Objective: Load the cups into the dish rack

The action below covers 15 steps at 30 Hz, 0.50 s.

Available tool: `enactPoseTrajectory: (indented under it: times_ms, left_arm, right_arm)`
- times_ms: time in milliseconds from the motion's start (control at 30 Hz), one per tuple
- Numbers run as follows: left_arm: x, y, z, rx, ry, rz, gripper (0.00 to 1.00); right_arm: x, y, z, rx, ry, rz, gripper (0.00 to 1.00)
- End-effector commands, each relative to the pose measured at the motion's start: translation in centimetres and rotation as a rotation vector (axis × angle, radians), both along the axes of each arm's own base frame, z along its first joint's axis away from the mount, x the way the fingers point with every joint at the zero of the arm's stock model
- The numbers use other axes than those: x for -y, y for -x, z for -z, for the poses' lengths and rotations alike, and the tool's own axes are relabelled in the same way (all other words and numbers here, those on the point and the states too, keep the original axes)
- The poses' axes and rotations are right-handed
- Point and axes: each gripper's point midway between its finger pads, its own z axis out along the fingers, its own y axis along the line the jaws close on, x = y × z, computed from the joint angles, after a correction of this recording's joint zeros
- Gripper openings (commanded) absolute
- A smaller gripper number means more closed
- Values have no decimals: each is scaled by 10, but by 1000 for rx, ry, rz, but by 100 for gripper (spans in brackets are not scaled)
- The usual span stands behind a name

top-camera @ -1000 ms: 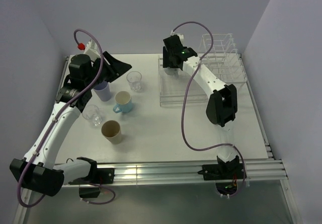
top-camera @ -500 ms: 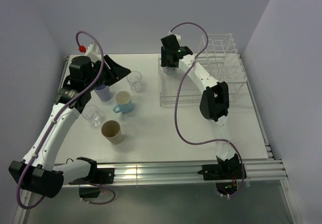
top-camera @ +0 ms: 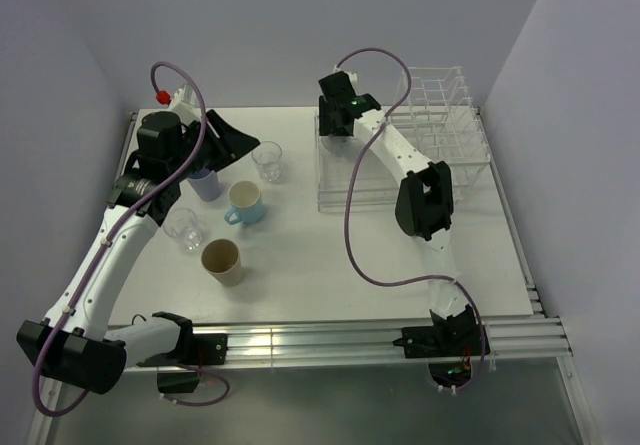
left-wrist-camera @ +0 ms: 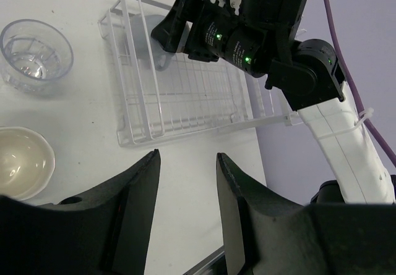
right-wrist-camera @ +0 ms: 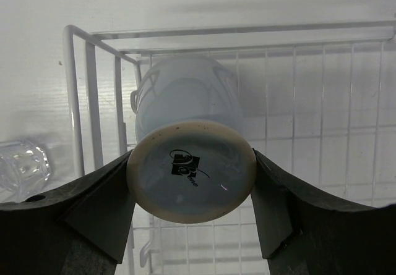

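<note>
The upside-down mug (right-wrist-camera: 185, 102) stands inside the rack's corner, the mug's rim toward the rack's wire bottom, so it is time for my right gripper to open.
My right gripper (top-camera: 336, 125) (right-wrist-camera: 192, 164) is shut on an upside-down light blue mug (right-wrist-camera: 185, 102) (left-wrist-camera: 146, 35), held at its cream base over the far left corner of the white wire dish rack (top-camera: 352, 183) (right-wrist-camera: 93, 102). My left gripper (top-camera: 236, 137) (left-wrist-camera: 187, 157) hangs open and empty above the table's left side, near a lavender tumbler (top-camera: 205, 183). On the table stand a clear glass (top-camera: 267, 160) (left-wrist-camera: 34, 52), a second light blue mug (top-camera: 244, 203) (left-wrist-camera: 21, 167), another clear glass (top-camera: 183, 228) and a tan cup (top-camera: 222, 262).
The rack's taller section of upright dividers (top-camera: 440, 115) rises at the back right. Walls close in the table on three sides. A metal rail (top-camera: 330, 337) runs along the near edge, between the arm bases.
The right arm has moved slightly down, lowering the mug toward the rack's corner. The left arm has barely moved.
</note>
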Motion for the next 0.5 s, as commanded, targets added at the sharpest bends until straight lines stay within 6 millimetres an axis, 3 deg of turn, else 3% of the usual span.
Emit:
enactPoseTrajectory:
  times_ms: [0,67,167,300,467]
  left_arm:
    - [-1,1,-8,45,-6,3,48]
    - [-1,0,-6,41,-7,3,48]
    - [0,-1,-2,34,-13,3,48]
    - [0,-2,-2,34,-9,3,48]
    - [0,-3,-1,29,-10,0,48]
  right_arm:
    - [-3,-16,-20,76,-31,14,0]
    - [-2,-17,-17,74,-25,18,0]
    - [-1,-17,-18,76,-20,22,11]
    - [0,-16,-21,84,-18,25,41]
    - [-1,-17,-30,100,-20,20,62]
